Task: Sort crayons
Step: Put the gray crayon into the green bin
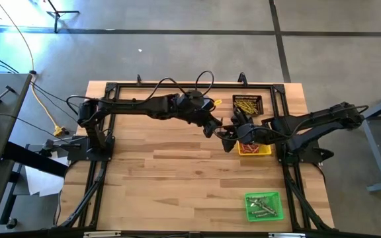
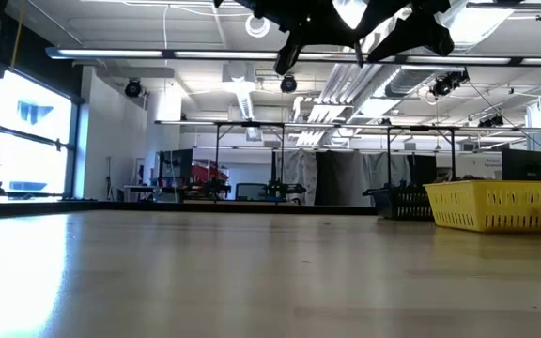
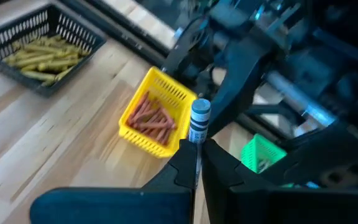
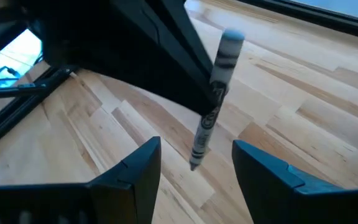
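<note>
The crayon's pointed lower end (image 4: 198,153) is between both fingers in the right wrist view, so my right gripper needs to close on the crayon.
A grey-blue crayon (image 3: 199,119) with a printed paper wrap is held high above the table's middle, with my left gripper (image 3: 197,148) shut on it. In the high view the left gripper (image 1: 211,129) meets my right gripper (image 1: 229,135) just left of the yellow tray. In the right wrist view the right gripper (image 4: 196,157) is open. Its two fingers stand on either side of the crayon's (image 4: 215,93) pointed lower end without touching it. My left gripper pinches the crayon about its middle (image 4: 212,104) between its two fingertips (image 3: 185,155). The fingers lie across the crayon. The blunt end (image 3: 201,109) sticks out on one side of the fingers and the pointed end (image 4: 195,163) on the other. The crayon is lifted clear of the table.
A black tray (image 1: 248,104) of yellow crayons stands at the far right. A yellow tray (image 1: 260,151) of red crayons lies under my right arm. A green tray (image 1: 264,205) with greyish crayons sits near the front right corner. Bare wood spreads left and front.
</note>
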